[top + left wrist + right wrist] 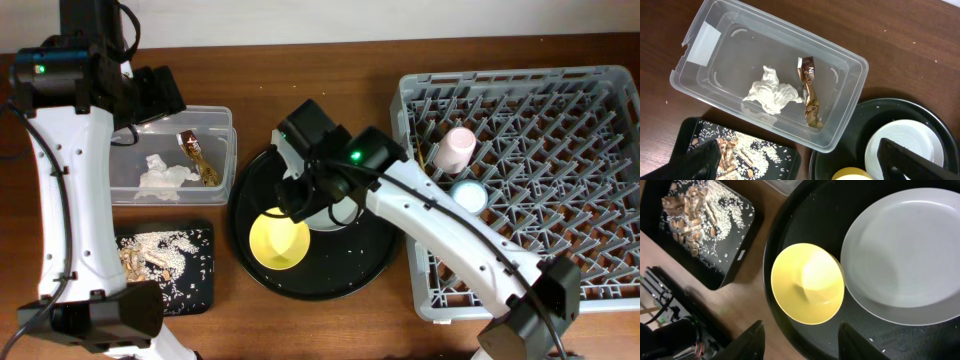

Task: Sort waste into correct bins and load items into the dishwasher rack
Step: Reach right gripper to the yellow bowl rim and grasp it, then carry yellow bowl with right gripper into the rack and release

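Observation:
The robot's right gripper will next grab the yellow bowl by its rim, so the opposite edge stays free to slide into the dishwasher rack.
The clear bin holds a crumpled white tissue and a brown-and-gold wrapper. My left gripper hovers above it, open and empty, seen at the back left from overhead. Rice and brown food scraps lie in the flat black bin. A yellow bowl and a pale plate sit on the round black tray. My right gripper hangs open just above the bowl, holding nothing. The dishwasher rack carries a pink cup and a blue cup. A chopstick is partly in view at the rack's left side.
The round black tray lies between the two bins and the rack, with a few rice grains on it. The rack fills the right side of the table. My left arm's base stands at the front left. Cables run off the table edge.

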Available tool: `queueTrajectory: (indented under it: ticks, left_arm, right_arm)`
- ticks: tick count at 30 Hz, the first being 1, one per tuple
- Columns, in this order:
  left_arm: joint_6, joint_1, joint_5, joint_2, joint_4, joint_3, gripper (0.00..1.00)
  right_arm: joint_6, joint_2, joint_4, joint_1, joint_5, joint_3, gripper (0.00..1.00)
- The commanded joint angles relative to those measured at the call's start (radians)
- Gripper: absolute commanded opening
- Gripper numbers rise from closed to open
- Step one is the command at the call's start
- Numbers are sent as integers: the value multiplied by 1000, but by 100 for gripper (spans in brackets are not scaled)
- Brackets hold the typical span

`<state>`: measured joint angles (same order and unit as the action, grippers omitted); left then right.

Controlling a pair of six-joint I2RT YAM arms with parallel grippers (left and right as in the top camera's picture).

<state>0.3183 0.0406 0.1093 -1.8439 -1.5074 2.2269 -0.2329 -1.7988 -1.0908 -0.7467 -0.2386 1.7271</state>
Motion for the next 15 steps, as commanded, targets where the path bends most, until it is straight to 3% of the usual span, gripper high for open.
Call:
queueTrajectory:
  ticks: [1, 15]
  left_arm:
    - [7, 3, 11, -2, -1, -1, 100]
    - [7, 3, 11, -2, -1, -1, 100]
  right_arm:
    - [-13, -51, 11, -8, 85, 10, 46]
    - [-31, -277, 172, -33, 125, 8, 46]
